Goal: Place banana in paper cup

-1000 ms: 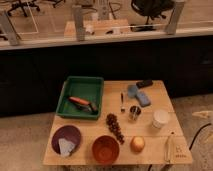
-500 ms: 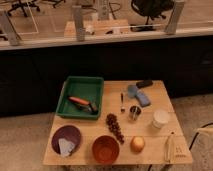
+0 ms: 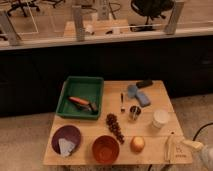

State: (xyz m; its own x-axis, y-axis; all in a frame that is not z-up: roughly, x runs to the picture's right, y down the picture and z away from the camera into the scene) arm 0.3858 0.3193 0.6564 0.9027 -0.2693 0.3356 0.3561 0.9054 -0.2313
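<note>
My gripper should reach the banana [image 3: 171,148] and grip it by one end. The opposite end will then stay free to go into the paper cup [image 3: 160,119].
The banana [image 3: 171,148], pale and slim, lies at the table's front right corner, pointing roughly front to back. The white paper cup [image 3: 160,119] stands upright just behind it, to the right of the small steel cup [image 3: 135,112]. My gripper [image 3: 196,147] comes in from the bottom right edge, just off the table corner and right of the banana. It is open and holds nothing. Most of the arm is out of view.
A green tray [image 3: 67,102] with a carrot sits at the back left. A purple plate [image 3: 66,137], orange bowl [image 3: 105,148], grapes [image 3: 115,126] and a round orange fruit [image 3: 137,144] line the front. A blue sponge [image 3: 139,96] and fork [image 3: 122,101] lie behind the cups.
The gripper at the right edge has crept slightly toward the table's front right corner. Nothing on the table has moved.
</note>
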